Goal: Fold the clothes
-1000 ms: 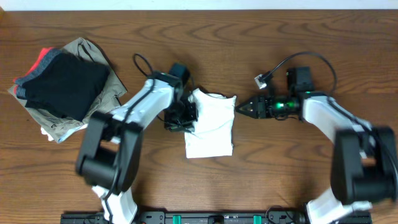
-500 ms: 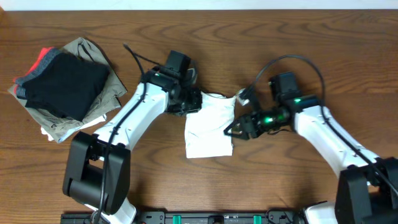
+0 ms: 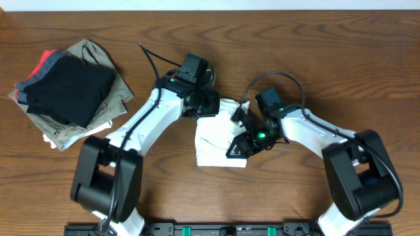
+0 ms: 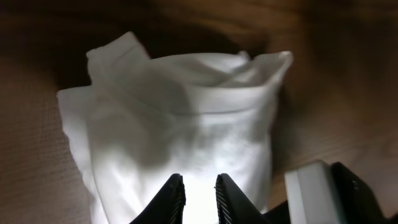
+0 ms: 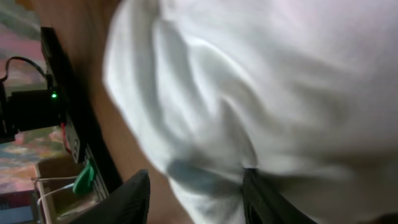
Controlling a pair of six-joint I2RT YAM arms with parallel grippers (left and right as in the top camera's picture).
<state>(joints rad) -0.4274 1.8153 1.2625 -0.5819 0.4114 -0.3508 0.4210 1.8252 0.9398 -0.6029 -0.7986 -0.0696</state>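
I next need to grab the folded white clothes near their far edge with my left gripper. This will keep the fold together when they are laid onto the pile.
The clothes lie folded into a small white rectangle at the middle of the table. My left gripper sits at its far left corner. In the left wrist view the gripper points down at the wrinkled white fabric, jaws a narrow gap apart with nothing pinched between them. My right gripper hangs over the near right part of the fold. In the right wrist view it stands open, with the rounded edge of the cloth between its fingers.
A pile of folded black, khaki and red garments lies at the far left. Black cables loop behind both arms. A dark rail runs along the front edge.
My right arm swung in from the right and now reaches over the cloth's near right part. The left gripper moved from the cloth's left side up to its far left corner, jaws parting slightly.
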